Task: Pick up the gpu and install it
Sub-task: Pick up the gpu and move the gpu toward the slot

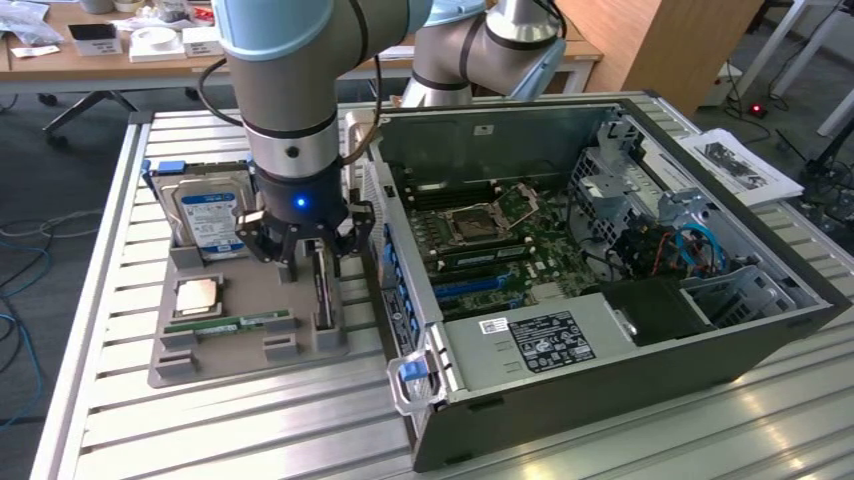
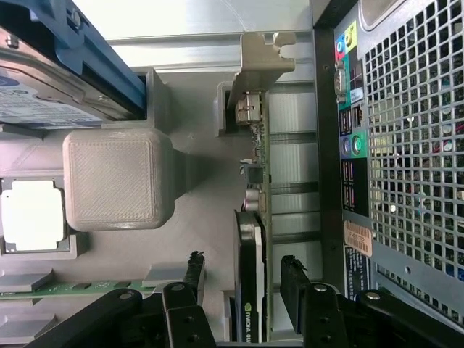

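My gripper should grab the GPU by its flat black shroud (image 1: 322,284) next, since small metal parts stick out from the board near the bracket. Then it can install the GPU.
The gpu (image 1: 323,300) stands on its long edge in a slot at the near-case side of the grey parts holder (image 1: 240,350). In the wrist view the gpu (image 2: 250,239) is seen edge-on, a dark card with its silver bracket (image 2: 264,58) at the far end. My gripper (image 1: 318,262) hangs straight down over the card's half away from the bracket. In the wrist view the gripper (image 2: 243,279) is open, with one finger (image 2: 192,279) on each side of the card and a gap showing between each finger and the card.
The holder also carries a hard drive with a blue label (image 1: 214,215), a square processor (image 1: 198,295) and a green memory stick (image 1: 247,323). The open computer case (image 1: 587,270) lies right beside the holder, its rear panel (image 2: 391,145) close to the card.
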### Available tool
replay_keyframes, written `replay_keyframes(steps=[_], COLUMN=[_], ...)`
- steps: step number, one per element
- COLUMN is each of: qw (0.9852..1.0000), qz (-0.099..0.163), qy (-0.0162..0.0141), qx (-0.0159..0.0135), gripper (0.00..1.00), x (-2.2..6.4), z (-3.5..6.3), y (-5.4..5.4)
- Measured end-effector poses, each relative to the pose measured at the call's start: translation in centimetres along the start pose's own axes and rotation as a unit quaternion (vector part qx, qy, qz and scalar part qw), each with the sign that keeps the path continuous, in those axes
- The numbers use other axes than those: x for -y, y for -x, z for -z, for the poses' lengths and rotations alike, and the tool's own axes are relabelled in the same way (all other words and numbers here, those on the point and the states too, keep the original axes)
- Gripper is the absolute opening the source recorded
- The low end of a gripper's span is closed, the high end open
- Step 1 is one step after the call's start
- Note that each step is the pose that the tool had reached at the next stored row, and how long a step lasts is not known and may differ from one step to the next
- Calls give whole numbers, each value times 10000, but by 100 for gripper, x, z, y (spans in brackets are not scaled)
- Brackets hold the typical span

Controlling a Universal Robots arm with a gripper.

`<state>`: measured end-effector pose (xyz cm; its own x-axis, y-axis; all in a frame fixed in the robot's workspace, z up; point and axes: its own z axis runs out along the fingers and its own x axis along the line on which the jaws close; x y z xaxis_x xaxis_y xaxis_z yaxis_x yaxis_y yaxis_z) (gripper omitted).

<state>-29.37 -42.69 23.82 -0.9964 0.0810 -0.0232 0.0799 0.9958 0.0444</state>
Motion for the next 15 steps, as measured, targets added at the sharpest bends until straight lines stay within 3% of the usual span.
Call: replay_keyframes(steps=[15], qw=[10000], qz=[0], qy=[1], qx=[1], gripper=[55], x=[2], z=[-54], y=[-1])
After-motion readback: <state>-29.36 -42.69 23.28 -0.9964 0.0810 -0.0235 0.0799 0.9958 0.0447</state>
